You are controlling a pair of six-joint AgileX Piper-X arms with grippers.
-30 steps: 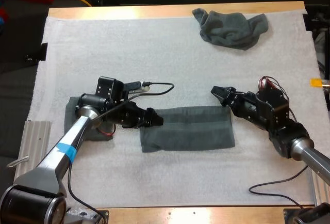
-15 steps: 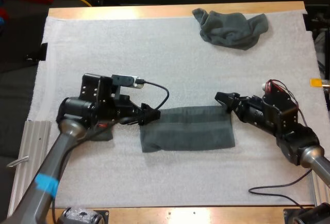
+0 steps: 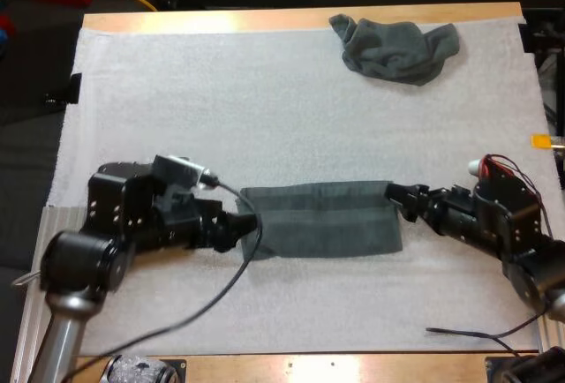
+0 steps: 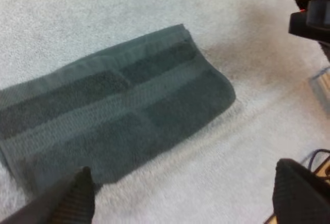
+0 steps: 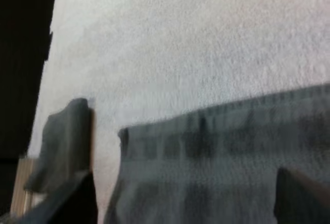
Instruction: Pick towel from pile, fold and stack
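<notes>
The dark grey-green towel should be folded from the long strip (image 3: 322, 220) into a compact square, so my right gripper will next grab the towel by its short end (image 3: 394, 222).
A dark grey-green towel (image 3: 320, 221) lies flat on the mat, folded into a long strip (image 4: 118, 110). My left gripper (image 3: 244, 225) is raised high above the strip's left end, open and holding nothing. My right gripper (image 3: 402, 199) is at the strip's far right corner, also open, with the towel (image 5: 227, 152) spread under it. A crumpled towel (image 3: 395, 46) rests near the mat's far edge. A folded towel (image 5: 64, 141) lies on the mat past the strip's left end. The right gripper (image 4: 309, 20) shows beyond the strip's far end.
The white mat (image 3: 265, 109) covers the wooden table (image 3: 300, 19). A ribbed metal plate (image 3: 35, 251) lies at the left edge beside my left arm. A loose cable (image 3: 468, 334) trails on the mat at the front right.
Both arms have drawn back toward the table's front. The left gripper slid left to the towel's left end; the right gripper moved right and nearer, to the towel's right corner.
</notes>
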